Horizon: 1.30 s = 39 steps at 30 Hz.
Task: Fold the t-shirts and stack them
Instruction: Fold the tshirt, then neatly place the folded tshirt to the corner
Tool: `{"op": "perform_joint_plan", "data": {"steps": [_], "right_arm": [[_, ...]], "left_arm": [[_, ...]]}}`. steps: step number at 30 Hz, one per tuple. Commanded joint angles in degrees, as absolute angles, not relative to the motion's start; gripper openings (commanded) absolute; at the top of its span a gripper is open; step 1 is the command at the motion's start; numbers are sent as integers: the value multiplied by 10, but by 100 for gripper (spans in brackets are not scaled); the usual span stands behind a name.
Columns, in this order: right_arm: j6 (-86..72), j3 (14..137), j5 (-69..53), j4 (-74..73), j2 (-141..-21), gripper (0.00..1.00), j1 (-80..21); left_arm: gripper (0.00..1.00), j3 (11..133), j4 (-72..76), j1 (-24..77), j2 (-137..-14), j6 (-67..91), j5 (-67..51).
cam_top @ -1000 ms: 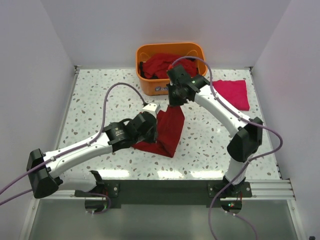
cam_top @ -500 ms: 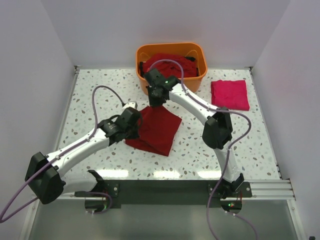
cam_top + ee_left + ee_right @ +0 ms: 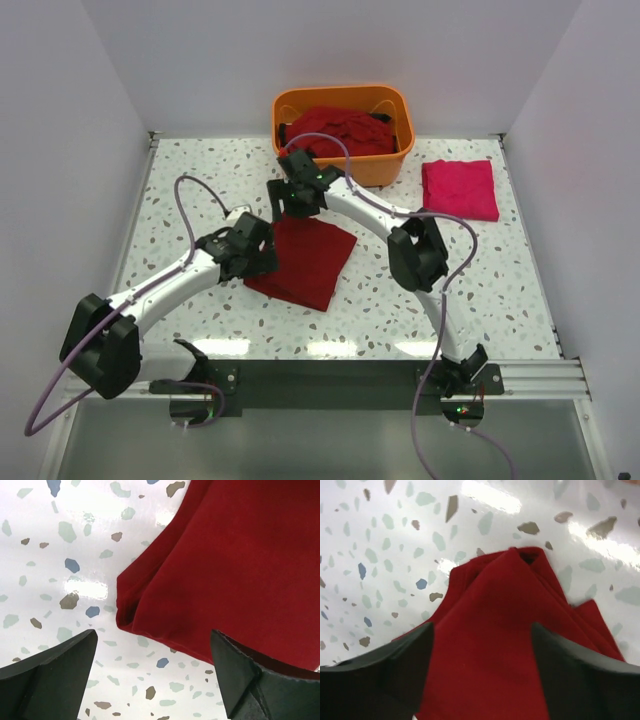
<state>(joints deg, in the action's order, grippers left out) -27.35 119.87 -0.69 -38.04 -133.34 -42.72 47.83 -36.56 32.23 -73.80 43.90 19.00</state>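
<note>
I need to stack the folded dark red t-shirt on the pinkish-red one, so my right gripper needs to grab it by its far side, layers together, and leave the rest free.
A folded dark red t-shirt point(image 3: 308, 262) lies flat on the speckled table point(image 3: 180, 190) in front of the arms. My left gripper point(image 3: 260, 258) hovers at its left edge, open; in the left wrist view the cloth's corner point(image 3: 131, 614) lies just ahead of the gripper point(image 3: 155, 672), nothing between the fingers point(image 3: 55, 672). My right gripper point(image 3: 287, 207) stands open over the shirt's far corner; the red cloth point(image 3: 485, 645) shows below the gap in that gripper point(image 3: 482, 672), ungripped. A pinkish-red folded t-shirt point(image 3: 460, 188) lies at the back right. More dark red t-shirts point(image 3: 340, 128) fill the tub.
The orange plastic tub point(image 3: 385, 168) stands at the back centre, just behind my right gripper. White walls close in the table on the left, right and back. Purple cables loop off both arms above the table.
Both grippers have opened and let go of the dark red t-shirt, which now lies folded flat. Both arms carried it down and to the left over the last second.
</note>
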Motion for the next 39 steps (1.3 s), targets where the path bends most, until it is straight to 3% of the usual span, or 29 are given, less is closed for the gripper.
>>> {"op": "perform_joint_plan", "data": {"steps": [1,2,6,12,15,24,30,39], "right_arm": [[-183,1197,-73,-337,-1285,87,-426],[-150,1181,-83,-327,-1265,98,-426],[-13,1011,-73,-236,-1163,99,-425],[163,957,-32,-292,-1150,98,-408],[165,964,-11,-298,-1172,95,-390],[114,960,-111,-283,-1205,83,-360],[95,939,-90,-262,-1228,82,-360],[33,908,-103,-245,-1243,69,-364]], "left_arm": [[100,497,-385,320,-720,460,221],[100,497,-389,320,-714,464,224],[100,488,-395,320,-675,470,227],[100,482,-432,319,-643,494,240],[100,476,-435,319,-625,508,240],[100,468,-421,319,-615,507,213],[100,479,-428,319,-619,505,210],[100,504,-446,318,-572,503,206]]}}
